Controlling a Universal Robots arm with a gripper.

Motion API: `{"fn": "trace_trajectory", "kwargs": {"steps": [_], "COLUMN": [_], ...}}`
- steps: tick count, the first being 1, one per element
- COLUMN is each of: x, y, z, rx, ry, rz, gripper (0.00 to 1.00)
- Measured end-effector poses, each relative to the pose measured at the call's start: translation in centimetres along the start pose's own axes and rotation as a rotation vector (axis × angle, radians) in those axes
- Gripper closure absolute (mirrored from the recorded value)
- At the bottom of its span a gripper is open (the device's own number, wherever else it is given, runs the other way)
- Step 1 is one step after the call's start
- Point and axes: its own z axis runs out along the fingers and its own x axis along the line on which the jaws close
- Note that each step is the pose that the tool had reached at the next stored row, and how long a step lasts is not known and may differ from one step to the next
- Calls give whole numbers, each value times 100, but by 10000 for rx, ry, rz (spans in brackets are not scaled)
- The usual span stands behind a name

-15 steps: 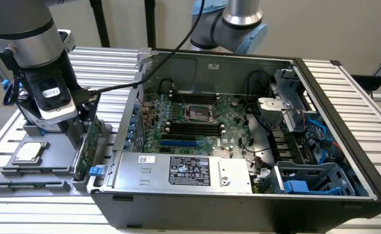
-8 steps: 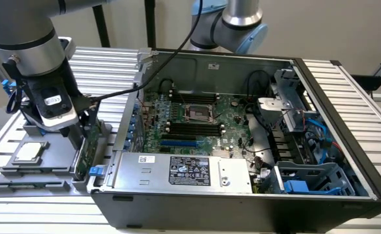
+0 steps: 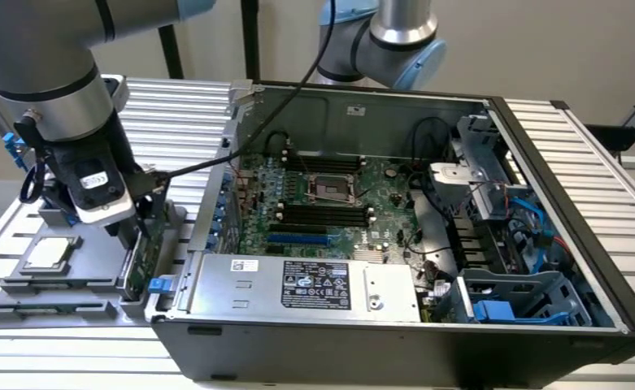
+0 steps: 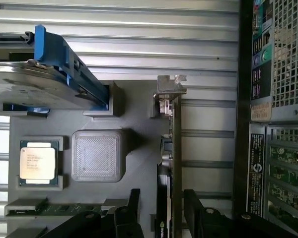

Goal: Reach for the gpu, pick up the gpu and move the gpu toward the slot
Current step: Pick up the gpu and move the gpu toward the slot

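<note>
My gripper picks up the GPU by its top edge (image 3: 150, 234) next, so the silver bracket stays free as the GPU moves toward the blue slot (image 3: 295, 240).
The gpu (image 4: 175, 144) stands on edge in a grey holder (image 4: 134, 124), a thin green card with its silver bracket (image 4: 170, 85) at the far end. In the exterior view the gpu (image 3: 136, 272) sits at the exterior view's left, just outside the computer case. My gripper (image 4: 164, 213) is lowered over the card's near end, one black finger (image 4: 134, 206) on each side. The jaws are open, with a visible gap between card and finger. In the exterior view the gripper (image 3: 138, 231) hangs right above the card. The blue slot (image 3: 295, 240) lies on the motherboard inside the case.
The open computer case (image 3: 534, 325) stands close beside the holder, its rear wall (image 4: 273, 124) near the card. On the holder are a hard drive with blue rails (image 4: 39, 84), a square silver chip (image 4: 38, 162), a grey block (image 4: 97, 154) and a memory stick (image 4: 54, 209).
</note>
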Motion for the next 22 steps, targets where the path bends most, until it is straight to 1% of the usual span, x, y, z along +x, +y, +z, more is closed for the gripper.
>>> {"fn": "trace_trajectory", "kwargs": {"steps": [11,14,16,17,20,21,22], "x": [-3,-18,-29,-32,-33,-34,-34], "y": [-13,-14,-14,-14,-14,-14,-14], "z": [199,222,224,224,223,223,223], "rx": [3,5,3,3,5,5,5], "ry": [-42,-44,-46,-46,-44,-45,-45], "rz": [-2,-3,-2,-1,-1,-2,-2], "gripper": [52,52,54,61,63,70,70]}}
